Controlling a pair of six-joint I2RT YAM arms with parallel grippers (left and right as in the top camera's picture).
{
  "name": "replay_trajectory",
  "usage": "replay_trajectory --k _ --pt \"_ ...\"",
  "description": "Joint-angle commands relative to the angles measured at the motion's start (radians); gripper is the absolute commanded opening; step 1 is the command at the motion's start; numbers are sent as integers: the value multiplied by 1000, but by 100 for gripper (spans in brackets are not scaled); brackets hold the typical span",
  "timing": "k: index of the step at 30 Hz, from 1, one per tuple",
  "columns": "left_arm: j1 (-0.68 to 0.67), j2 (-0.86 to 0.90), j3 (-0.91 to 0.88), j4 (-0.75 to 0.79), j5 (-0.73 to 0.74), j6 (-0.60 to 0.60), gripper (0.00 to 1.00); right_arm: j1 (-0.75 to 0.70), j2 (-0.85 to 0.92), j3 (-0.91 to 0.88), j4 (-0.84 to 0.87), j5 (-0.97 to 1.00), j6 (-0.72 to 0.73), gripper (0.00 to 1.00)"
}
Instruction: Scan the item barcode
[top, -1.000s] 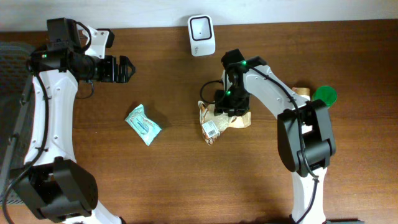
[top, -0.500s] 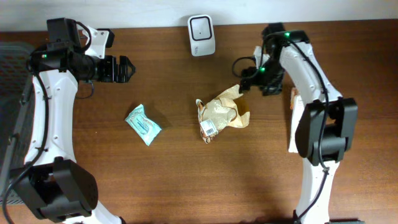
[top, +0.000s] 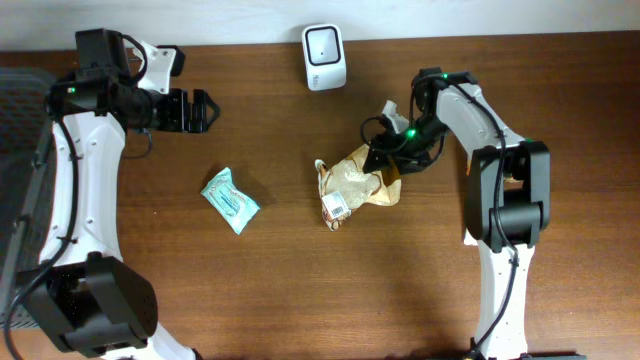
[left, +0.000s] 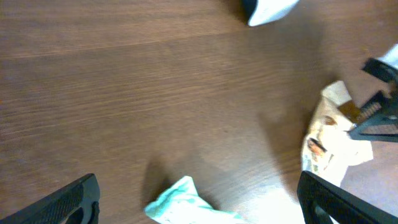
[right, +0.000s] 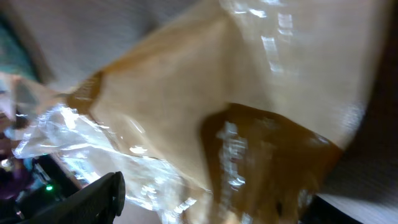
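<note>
The tan bag (top: 356, 180) should next be grabbed by my right gripper at its edge away from the white barcode label, so the barcode stays uncovered for the scan.
A crinkled tan bag (top: 356, 180) lies mid-table, its white barcode label (top: 338, 207) facing up at the near-left corner. The white scanner (top: 325, 43) stands at the back edge. My right gripper (top: 383, 155) is at the bag's upper right edge. In the right wrist view its fingers (right: 99, 194) stand wide apart, and the tan bag (right: 249, 112) fills the space between them, blurred. My left gripper (top: 200, 110) hangs open at the far left, holding nothing. In the left wrist view it (left: 205, 205) frames a teal packet (left: 186, 202), with the bag (left: 329, 143) at the right.
The teal packet (top: 230, 200) lies left of the bag. A dark basket (top: 15, 110) sits at the table's left edge. A pale scrap (top: 390, 108) shows beside the right arm's wrist.
My right gripper let go of the bag, swung up to the back right, then came back down to the bag's upper right edge. The left arm stayed still.
</note>
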Motion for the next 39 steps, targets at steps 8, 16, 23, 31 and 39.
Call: replay_trajectory --k 8,16,23,31,39 --pt "-321 201 -58 -15 196 -269 0 45 34 -67 77 -32 120 71" --pt "-430 216 -127 11 32 -387 0 97 34 -67 101 -31 168 65" --pt "-427 222 -255 81 -61 -416 0 97 34 -67 100 -32 175 65" --pt "-431 313 -309 200 -54 -451 0 99 34 -67 90 -33 196 64" --pt "-430 325 -309 207 -47 -461 0 229 34 -79 151 -37 320 64"
